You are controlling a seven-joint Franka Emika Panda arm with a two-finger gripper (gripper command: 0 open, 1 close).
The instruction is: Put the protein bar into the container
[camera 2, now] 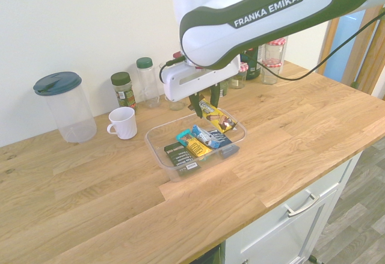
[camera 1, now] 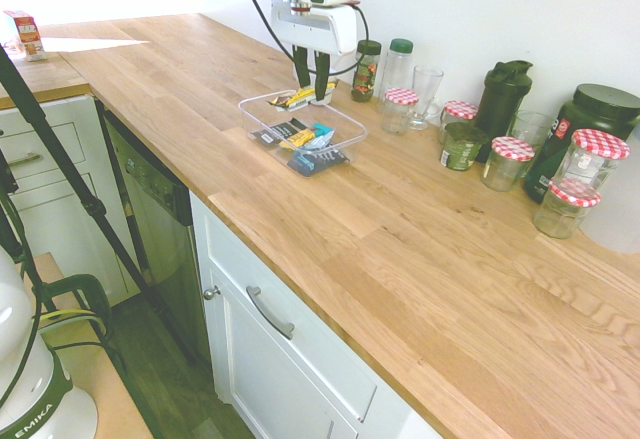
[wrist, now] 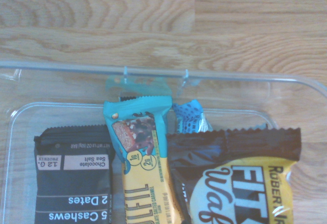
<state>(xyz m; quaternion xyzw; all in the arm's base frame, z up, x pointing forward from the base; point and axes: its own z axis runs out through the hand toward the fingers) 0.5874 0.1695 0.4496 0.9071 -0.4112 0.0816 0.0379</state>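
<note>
I should lower the bar farther into the container with my gripper before I let go, because the yellow protein bar is still hanging high above the packets in there.
My gripper hangs over the far end of the container, a shallow clear tray on the wooden counter. It is shut on one end of the protein bar, a yellow wrapper with dark brown ends. The bar slants down from the fingers, with its lower end still above the tray's rim. In the tray lie a black packet, a teal and yellow bar and a small blue packet.
A white mug, a clear jug with a dark lid and spice jars stand by the wall. A drinking glass, a dark shaker and jars with red-checked lids line the counter further along.
</note>
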